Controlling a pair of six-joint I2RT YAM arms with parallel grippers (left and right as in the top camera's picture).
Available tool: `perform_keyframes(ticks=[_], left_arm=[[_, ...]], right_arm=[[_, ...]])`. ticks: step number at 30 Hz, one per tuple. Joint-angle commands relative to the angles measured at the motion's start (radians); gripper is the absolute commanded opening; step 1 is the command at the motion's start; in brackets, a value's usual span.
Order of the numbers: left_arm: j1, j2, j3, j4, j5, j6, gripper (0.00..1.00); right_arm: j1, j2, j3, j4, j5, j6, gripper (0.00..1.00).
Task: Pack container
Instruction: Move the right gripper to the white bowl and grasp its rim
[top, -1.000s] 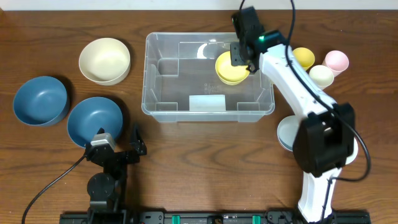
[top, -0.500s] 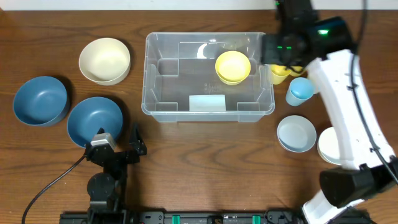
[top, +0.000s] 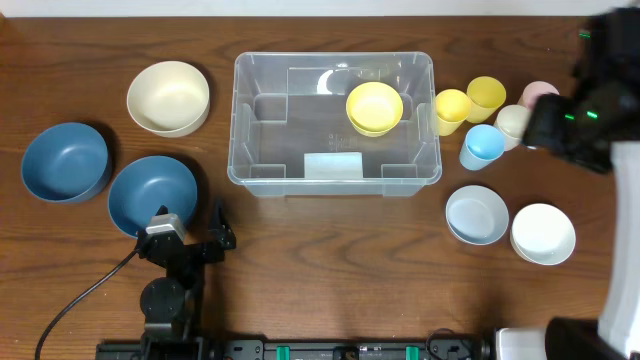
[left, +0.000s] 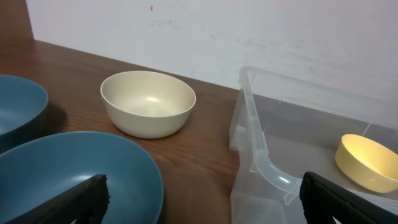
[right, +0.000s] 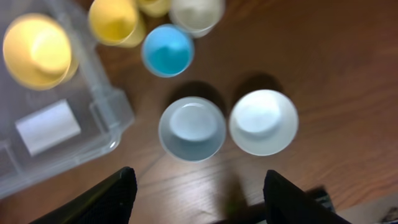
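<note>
I will reach the white bowl with my right gripper and grab its rim (top: 569, 242) (right: 292, 129), so the white bowl's base stays free to nest in the container's yellow bowl.
The clear container (top: 240, 120) stands mid-table with a whitish label patch (top: 333, 166) and a yellow bowl (top: 374, 107) inside at its back right. It also shows in the left wrist view (left: 261, 146) and in the right wrist view (right: 109, 106). My right gripper (right: 199, 202) is open and empty, high above the table to the right of the container, over a pale blue bowl (right: 191, 127) and a white bowl (right: 263, 121). In the overhead view the right arm (top: 590, 110) is blurred. My left gripper (top: 192, 225) is open and empty at the front left, beside a blue bowl (top: 152, 190).
A cream bowl (top: 168, 96) and a second blue bowl (top: 65, 160) sit left of the container. Right of it stand two yellow cups (top: 452, 108), a blue cup (top: 483, 145), a cream cup (top: 513, 122) and a pink cup (top: 540, 93). The pale blue bowl (top: 477, 214) and the white bowl (top: 543, 233) lie at the front right.
My right gripper let go of the yellow bowl inside the container and swung up and away to the far right. The cups are now uncovered. The left arm has not moved.
</note>
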Motion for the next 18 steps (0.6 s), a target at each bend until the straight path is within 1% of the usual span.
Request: perform_keyframes(ticks=[1, 5, 7, 11, 14, 18], left_arm=[[0.004, -0.006, -0.028, -0.025, -0.001, -0.009, 0.98], [0.004, -0.006, -0.028, -0.025, -0.001, -0.009, 0.98], [0.004, -0.006, -0.028, -0.025, -0.001, -0.009, 0.98], [0.004, -0.006, -0.028, -0.025, -0.001, -0.009, 0.98], [0.004, -0.006, -0.028, -0.025, -0.001, -0.009, 0.98], [0.004, -0.006, -0.028, -0.025, -0.001, -0.009, 0.98]], right_arm=[[-0.093, -0.079, -0.069, -0.006, 0.026, 0.053, 0.67], [-0.249, -0.174, -0.241, 0.033, 0.027, 0.068, 0.66], [-0.327, -0.217, -0.357, 0.079, 0.006, 0.068, 0.66], [-0.467, -0.284, -0.621, 0.224, -0.086, 0.068, 0.66], [-0.530, -0.294, -0.795, 0.332, -0.135, 0.068, 0.64], [-0.562, -0.292, -0.993, 0.472, -0.140, 0.091, 0.63]])
